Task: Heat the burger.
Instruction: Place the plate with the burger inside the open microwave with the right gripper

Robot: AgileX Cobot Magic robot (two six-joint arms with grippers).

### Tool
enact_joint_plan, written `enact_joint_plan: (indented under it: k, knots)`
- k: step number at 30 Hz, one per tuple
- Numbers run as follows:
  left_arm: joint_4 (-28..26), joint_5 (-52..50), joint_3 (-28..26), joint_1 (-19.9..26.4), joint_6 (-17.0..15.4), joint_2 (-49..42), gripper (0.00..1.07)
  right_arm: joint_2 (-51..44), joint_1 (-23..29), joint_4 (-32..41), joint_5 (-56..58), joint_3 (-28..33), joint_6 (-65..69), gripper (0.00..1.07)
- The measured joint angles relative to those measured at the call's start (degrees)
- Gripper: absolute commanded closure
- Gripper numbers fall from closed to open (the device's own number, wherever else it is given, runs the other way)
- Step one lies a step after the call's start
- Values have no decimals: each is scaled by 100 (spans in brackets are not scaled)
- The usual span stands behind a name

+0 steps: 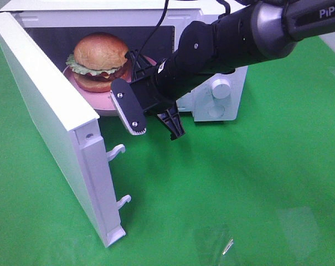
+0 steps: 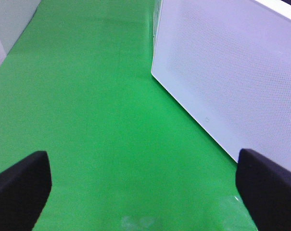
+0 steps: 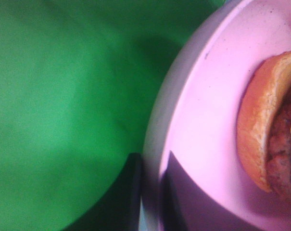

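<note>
My right gripper should keep holding the plate until it is farther in. The pink plate's front rim [image 1: 105,111] sticks out over the microwave's front edge.
The burger [image 1: 99,60], with a golden bun, lettuce and a dark patty, sits on a pink plate [image 1: 103,103] in the mouth of the open white microwave [image 1: 222,105]. My right gripper [image 1: 156,126] reaches in from the right to the plate's front rim. In the right wrist view its dark fingers [image 3: 134,192] straddle the plate's rim [image 3: 152,144], shut on it, with the burger's edge [image 3: 260,125] close by. My left gripper [image 2: 145,192] is open and holds nothing, low over the green cloth. It is out of the exterior high view.
The microwave door [image 1: 51,105] stands swung open to the left, its latch hooks [image 1: 117,151] pointing right. Its white dotted outer face [image 2: 232,82] stands beside my left gripper. Two knobs [image 1: 221,87] sit on the control panel. Green cloth [image 1: 239,188] covers the table.
</note>
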Motion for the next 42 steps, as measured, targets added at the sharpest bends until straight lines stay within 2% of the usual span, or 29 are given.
enact_joint_plan:
  k: [11, 17, 27, 29, 42]
  knots:
    - [0, 0, 0, 0, 0, 0, 8, 241, 0, -516, 63, -321, 613, 107]
    - [0, 0, 0, 0, 0, 0, 8, 430, 0, -1003, 178, -693, 1409, 107]
    - [0, 0, 0, 0, 0, 0, 8, 705, 0, -1335, 401, -1186, 2074, 107]
    - [0, 0, 0, 0, 0, 0, 8, 831, 0, -1524, 464, -1432, 2469, 107]
    - [0, 0, 0, 0, 0, 0, 8, 1169, 0, -2011, 573, -1960, 3421, 107]
